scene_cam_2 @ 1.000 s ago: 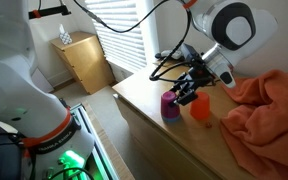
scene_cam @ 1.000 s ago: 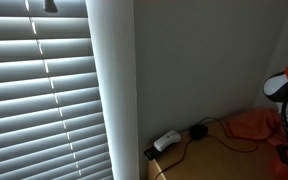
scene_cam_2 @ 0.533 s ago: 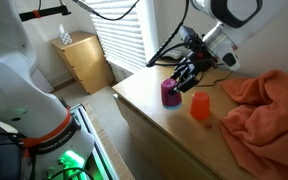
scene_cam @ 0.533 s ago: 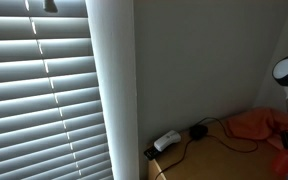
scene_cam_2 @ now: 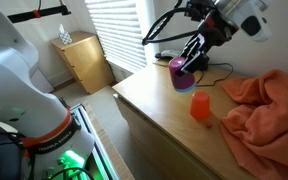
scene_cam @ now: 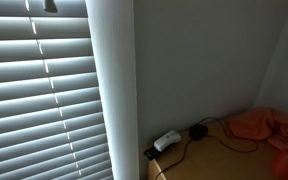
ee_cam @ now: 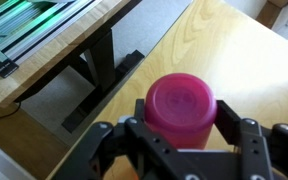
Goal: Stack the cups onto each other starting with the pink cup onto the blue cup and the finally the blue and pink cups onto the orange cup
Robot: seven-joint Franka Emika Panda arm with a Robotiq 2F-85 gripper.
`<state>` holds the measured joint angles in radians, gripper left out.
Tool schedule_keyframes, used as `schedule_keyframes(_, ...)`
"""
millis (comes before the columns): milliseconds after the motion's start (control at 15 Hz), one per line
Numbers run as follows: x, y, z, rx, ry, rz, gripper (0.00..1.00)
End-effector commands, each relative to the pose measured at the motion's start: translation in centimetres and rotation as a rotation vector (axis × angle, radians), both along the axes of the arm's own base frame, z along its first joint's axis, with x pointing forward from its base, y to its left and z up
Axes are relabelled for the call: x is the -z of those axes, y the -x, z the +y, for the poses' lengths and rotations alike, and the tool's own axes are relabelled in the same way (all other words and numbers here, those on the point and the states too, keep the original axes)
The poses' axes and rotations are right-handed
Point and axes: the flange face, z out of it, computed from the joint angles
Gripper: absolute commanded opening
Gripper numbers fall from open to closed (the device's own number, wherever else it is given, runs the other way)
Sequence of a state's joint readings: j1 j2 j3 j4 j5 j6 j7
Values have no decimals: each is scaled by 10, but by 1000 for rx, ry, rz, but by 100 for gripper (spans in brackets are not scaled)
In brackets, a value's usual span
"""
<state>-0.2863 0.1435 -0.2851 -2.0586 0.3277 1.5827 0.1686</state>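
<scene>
My gripper needs to keep holding the pink cup, because it hangs high beside the orange cup and would fall onto the table if I opened now. I should move it about 5 cm outward and lower it about 5 cm first, then let go.
My gripper (scene_cam_2: 191,62) is shut on an upside-down pink cup (scene_cam_2: 178,74) and holds it in the air above the wooden table (scene_cam_2: 154,110). In the wrist view the pink cup (ee_cam: 181,105) fills the space between the two fingers of the gripper (ee_cam: 181,125), with the table's edge and the floor below. The orange cup (scene_cam_2: 200,105) stands upside down on the table, below and to the right of the held cup. A blue cup shows as a rim under the pink one.
A crumpled orange cloth (scene_cam_2: 264,100) lies on the table beside the orange cup and shows in the window-side exterior view (scene_cam: 256,124). A black power adapter (scene_cam: 166,141) with black cables lies near the wall. A small wooden cabinet (scene_cam_2: 84,60) stands by the blinds.
My gripper has risen with the pink cup from the table surface, moving up and right, towards a spot above the orange cup. The arm has almost left the window-side exterior view.
</scene>
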Motion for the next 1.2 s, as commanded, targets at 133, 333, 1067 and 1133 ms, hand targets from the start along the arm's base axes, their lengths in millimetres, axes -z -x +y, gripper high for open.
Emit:
schedule_keyframes(133,12,10,-33,172,-66,-48,44)
schedule_keyframes(333,27,6,-44,250,-110,-50,44)
schedule_keyframes(1067,61,-4,-70,485,-183,29,44)
schedule_keyframes(1133,64,-4,-73,503,-186,39,44)
